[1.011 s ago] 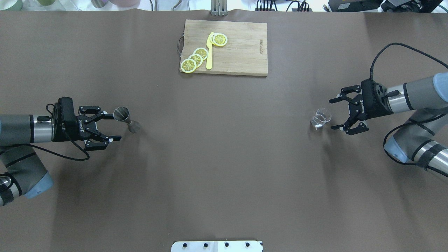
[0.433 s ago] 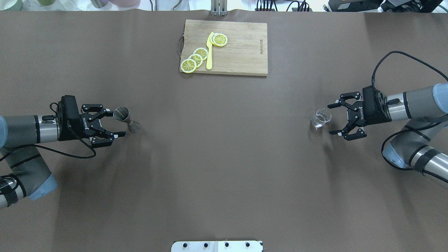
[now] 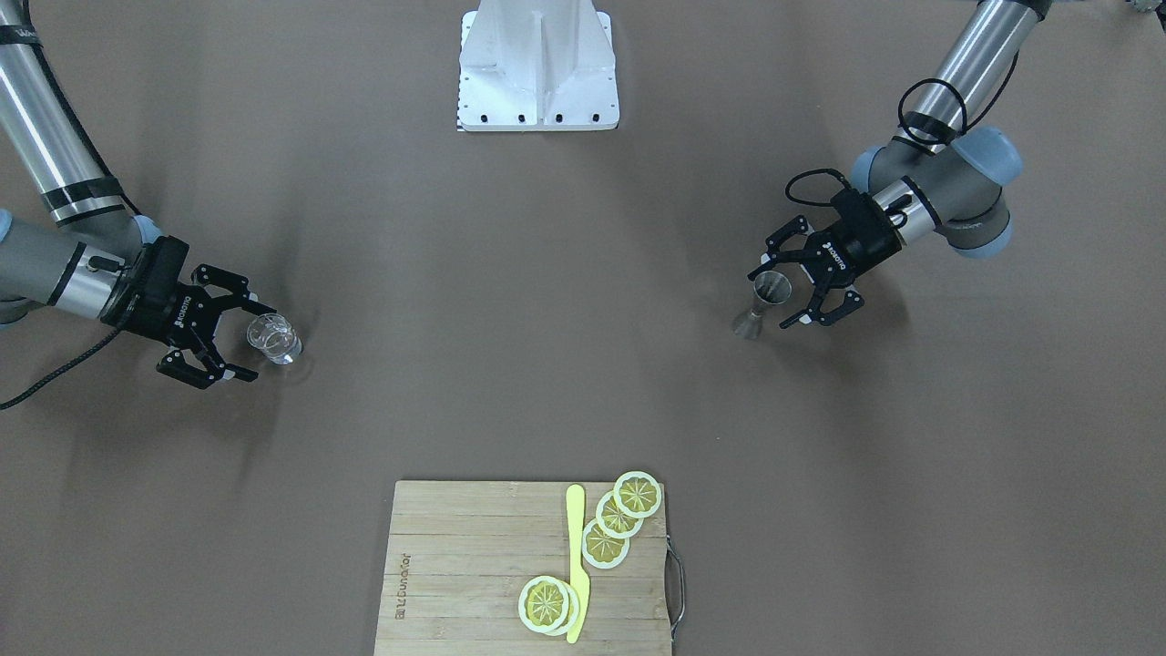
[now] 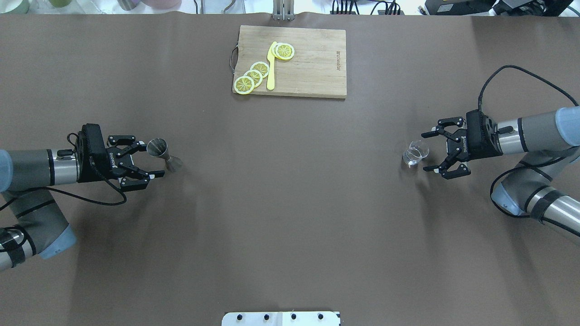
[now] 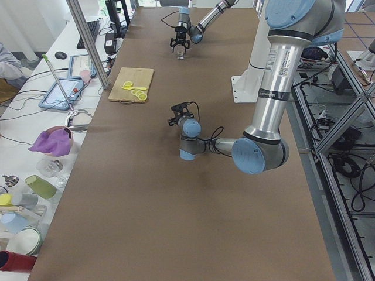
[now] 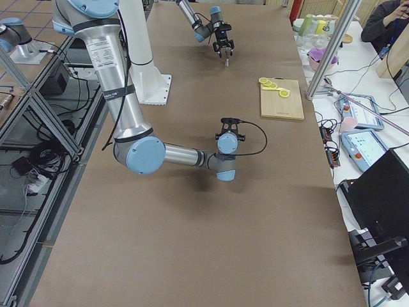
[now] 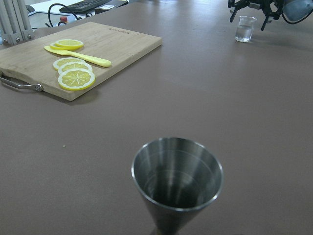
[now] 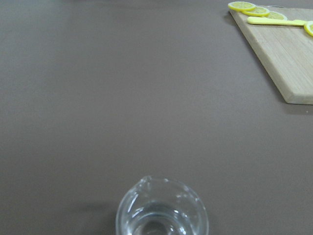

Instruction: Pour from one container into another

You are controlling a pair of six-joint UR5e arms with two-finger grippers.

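Observation:
My right gripper picks up the glass beaker by its body below the beaker's rim [image 8: 161, 223] next, which leaves the glass beaker's spout [image 8: 145, 180] free to pour.
A steel jigger [image 4: 163, 155] stands upright on the brown table at the left, its empty cup filling the bottom of the left wrist view [image 7: 177, 176]. My left gripper [image 4: 154, 159] is open, its fingers on either side of the jigger without closing on it. At the right stands a small clear glass beaker [image 4: 416, 153] with a little clear liquid in it, also seen in the right wrist view [image 8: 162, 210]. My right gripper [image 4: 425, 152] is open just beside the beaker, one finger to each side. From the front, the jigger [image 3: 763, 305] and beaker [image 3: 273, 339] appear on swapped sides.
A wooden cutting board [image 4: 312, 63] lies at the far middle of the table, carrying lemon slices [image 4: 252, 76] and a yellow knife [image 4: 271, 65]. The robot's white base plate [image 4: 281, 318] is at the near edge.
Both arms have advanced toward their containers: the left gripper slid right so its fingers now flank the jigger, and the right gripper moved left up to the beaker. Neither container moved.

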